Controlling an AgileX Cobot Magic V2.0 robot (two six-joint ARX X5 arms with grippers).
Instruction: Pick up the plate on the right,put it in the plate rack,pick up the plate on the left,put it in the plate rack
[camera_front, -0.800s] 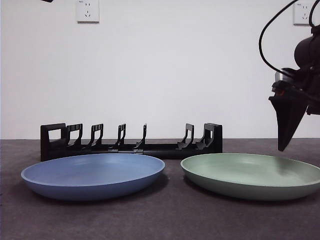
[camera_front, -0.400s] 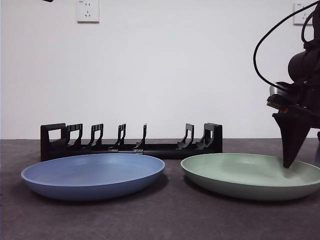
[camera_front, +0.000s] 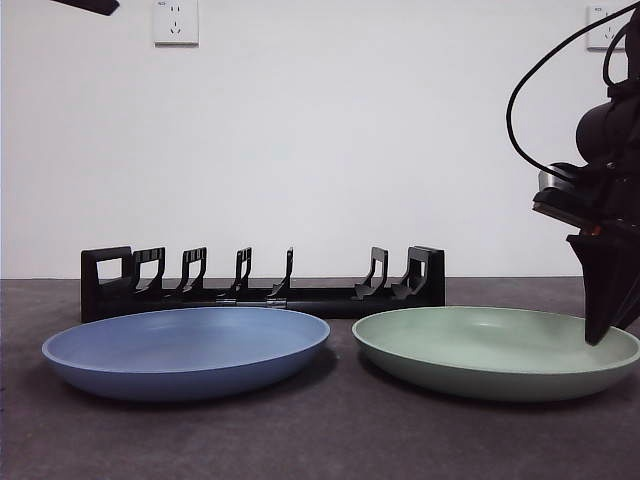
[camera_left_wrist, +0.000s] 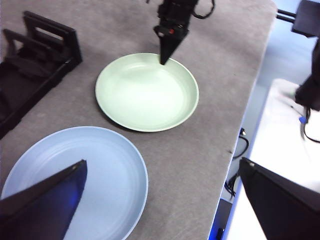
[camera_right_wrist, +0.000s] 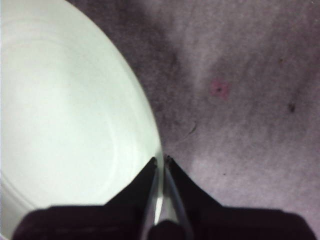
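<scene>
The green plate has to stand in the plate rack (camera_front: 260, 285), so my left gripper needs to grab the plate by its rim next.
The pale green plate (camera_front: 490, 345) lies flat on the right of the table, the blue plate (camera_front: 185, 350) on the left. Behind them stands the black plate rack (camera_front: 260, 285) with its upright dividers. My right gripper (camera_front: 600, 335) reaches down at the green plate's right edge. In the right wrist view the right gripper (camera_right_wrist: 161, 162) is shut on the green plate's (camera_right_wrist: 65, 125) rim, one jaw inside and one outside. My left gripper (camera_left_wrist: 162, 162) hangs high and open over the blue plate (camera_left_wrist: 75, 170), holding nothing.
The table's edge (camera_left_wrist: 245, 110) runs close beside the green plate (camera_left_wrist: 145, 92), with floor and a cable beyond it. A small pink spot (camera_right_wrist: 219, 88) marks the grey tabletop. A wall socket (camera_front: 175, 22) sits on the white wall behind.
My right gripper came down and outward to the green plate's right rim and closed on it. The green plate slid slightly to the left. The blue plate and rack stayed put.
</scene>
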